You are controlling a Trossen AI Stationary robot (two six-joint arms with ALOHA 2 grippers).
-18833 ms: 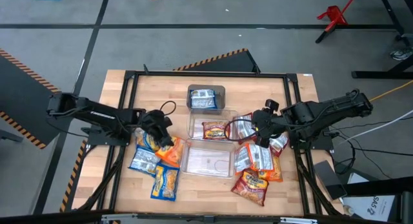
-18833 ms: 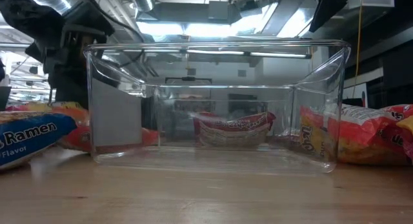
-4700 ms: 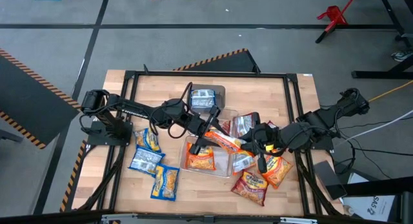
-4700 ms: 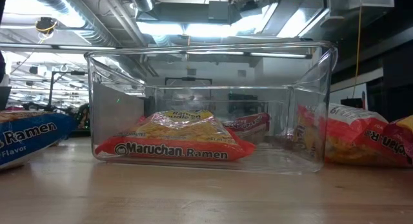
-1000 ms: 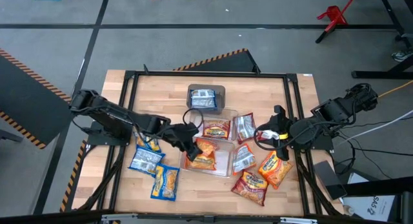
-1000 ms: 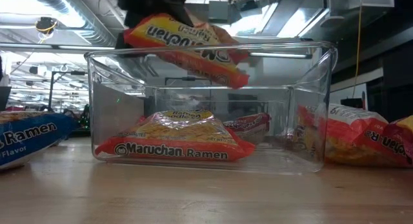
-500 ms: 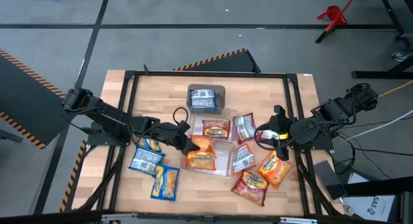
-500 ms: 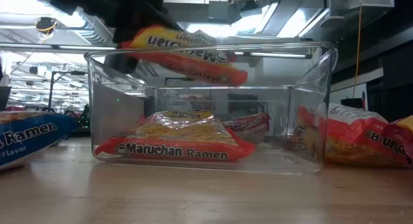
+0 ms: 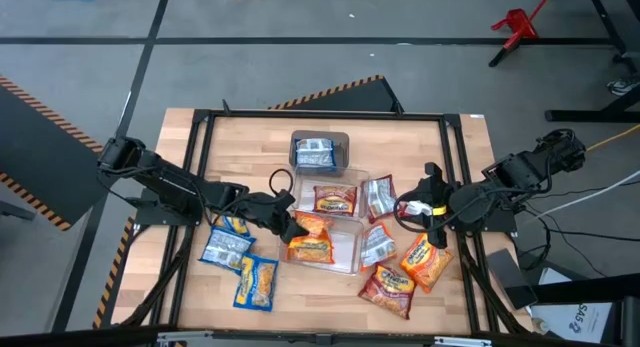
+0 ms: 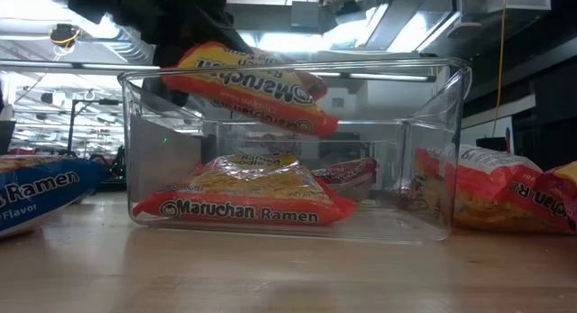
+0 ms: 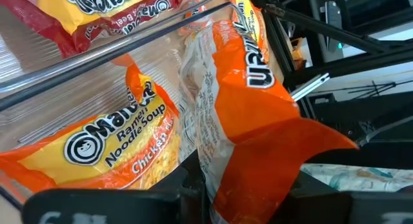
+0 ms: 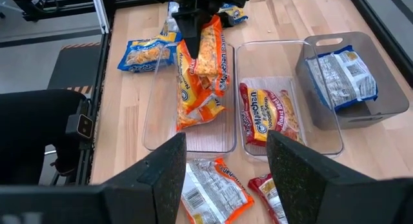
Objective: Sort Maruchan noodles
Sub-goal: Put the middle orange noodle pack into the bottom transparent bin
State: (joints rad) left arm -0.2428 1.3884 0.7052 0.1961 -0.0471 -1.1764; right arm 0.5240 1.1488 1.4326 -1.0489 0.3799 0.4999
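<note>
My left gripper is ready to open, because the loose end of the orange Maruchan packet dips inside the bin's rim and the packet would stay in the near clear bin (image 9: 345,259).
My left gripper (image 9: 283,222) is shut on an orange Maruchan packet (image 9: 312,225), which hangs over the left end of the near clear bin (image 9: 345,259). A second orange packet (image 10: 243,200) lies flat on that bin's floor. The middle clear bin holds a red packet (image 9: 335,199), and the far grey bin (image 9: 320,139) holds a blue-and-silver one (image 9: 315,155). My right gripper (image 12: 226,179) waits raised and open over the table's right side, with nothing between its fingers. My left gripper pinches the orange packet by its left end (image 11: 258,179) between its two fingers. It comes from the table's left, slanting down. The packet is lifted clear and tilted, with its free end (image 10: 311,124) dipping below the bin's rim, above the packet lying inside.
Blue-and-yellow packets (image 9: 225,249) (image 9: 255,283) lie loose at the near left. Silver-and-red (image 9: 378,244), orange (image 9: 425,262) and red (image 9: 390,285) packets lie at the near right. A black frame rail (image 9: 320,115) runs round the tabletop.
My left gripper has risen and drawn back toward the table's left with the orange packet. The packet has tipped, so its free end now dips lower into the near bin. My right gripper has risen and moved sideways.
</note>
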